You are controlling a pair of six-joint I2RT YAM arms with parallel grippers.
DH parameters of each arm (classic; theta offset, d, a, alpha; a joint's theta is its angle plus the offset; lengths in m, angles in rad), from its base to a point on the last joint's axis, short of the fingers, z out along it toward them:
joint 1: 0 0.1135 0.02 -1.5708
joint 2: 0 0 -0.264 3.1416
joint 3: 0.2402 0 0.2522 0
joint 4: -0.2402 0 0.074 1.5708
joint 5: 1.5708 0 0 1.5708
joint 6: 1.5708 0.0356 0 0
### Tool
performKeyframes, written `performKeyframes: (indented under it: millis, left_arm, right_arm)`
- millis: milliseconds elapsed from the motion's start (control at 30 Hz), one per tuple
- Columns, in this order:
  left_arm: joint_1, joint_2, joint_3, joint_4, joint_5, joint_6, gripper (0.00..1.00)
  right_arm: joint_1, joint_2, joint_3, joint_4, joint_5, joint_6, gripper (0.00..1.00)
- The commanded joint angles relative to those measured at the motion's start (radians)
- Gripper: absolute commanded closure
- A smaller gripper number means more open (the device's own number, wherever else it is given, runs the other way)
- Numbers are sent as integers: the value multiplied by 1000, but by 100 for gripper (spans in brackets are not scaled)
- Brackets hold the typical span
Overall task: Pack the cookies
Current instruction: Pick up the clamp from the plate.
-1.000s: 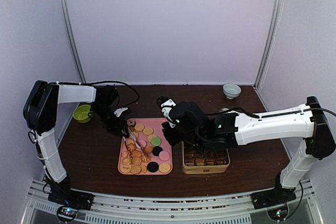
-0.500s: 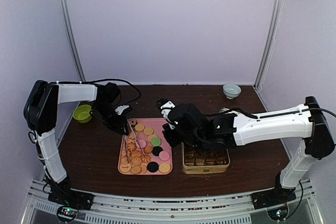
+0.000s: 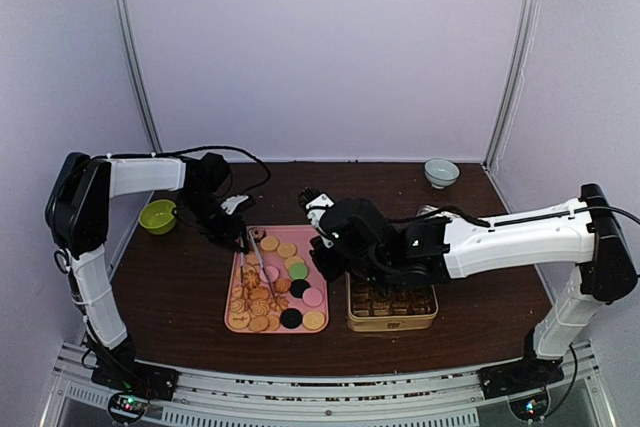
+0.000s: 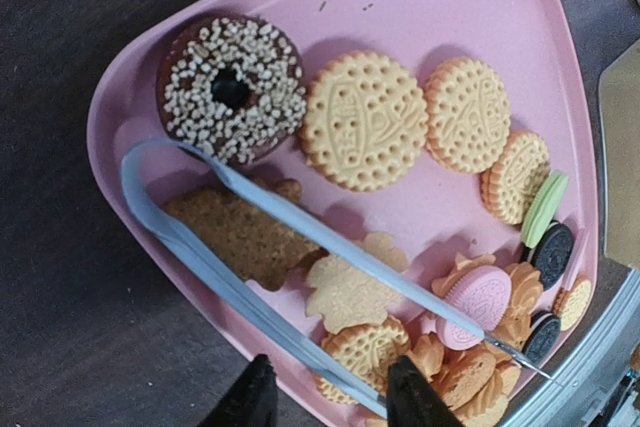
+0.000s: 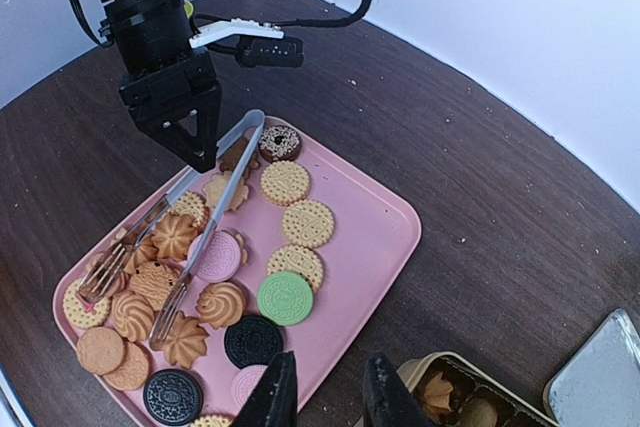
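Observation:
One arm of the tongs runs at a slant between the left gripper's open fingers, so the left gripper should close on it. Closing now would hold that arm.
The cookies (image 3: pixel 265 302) lie on a pink tray (image 3: pixel 232 292): tan rounds and flower shapes, pink, black and green (image 5: pixel 285 297) discs, and a sprinkled chocolate ring (image 4: pixel 232 87). Metal tongs (image 4: pixel 350 250) rest on them, loop toward the tray's far corner. My left gripper (image 4: pixel 330 402) hovers open over the tray's far-left corner, one arm of the tongs running between its fingertips; it also shows in the right wrist view (image 5: pixel 200 152). My right gripper (image 5: pixel 330 397) is open and empty above the tray's right edge (image 5: pixel 370 237), next to the tin (image 5: pixel 450 387).
A gold tin (image 3: pixel 350 322) partly filled with cookies stands right of the tray, under my right arm. Its lid (image 5: pixel 600 377) lies beside it. A green bowl (image 3: pixel 157 216) sits at the left, a small pale bowl (image 3: pixel 441 172) at the back right.
My left gripper has edged right, over the tray's far-left corner, and the tongs have shifted a little on the cookies. The right arm has barely moved.

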Motion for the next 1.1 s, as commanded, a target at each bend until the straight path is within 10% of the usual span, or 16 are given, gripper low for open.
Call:
performKeyframes:
  millis: [0,1067]
  left_arm:
    - [-15,18,11,-6,-47,-4,55]
    - [-60,36,96,-21,-30,-50,98]
  right_arm:
    - [3,-5,-19,8,31,2,77]
    - [4,-6,-49,17,52,10,78]
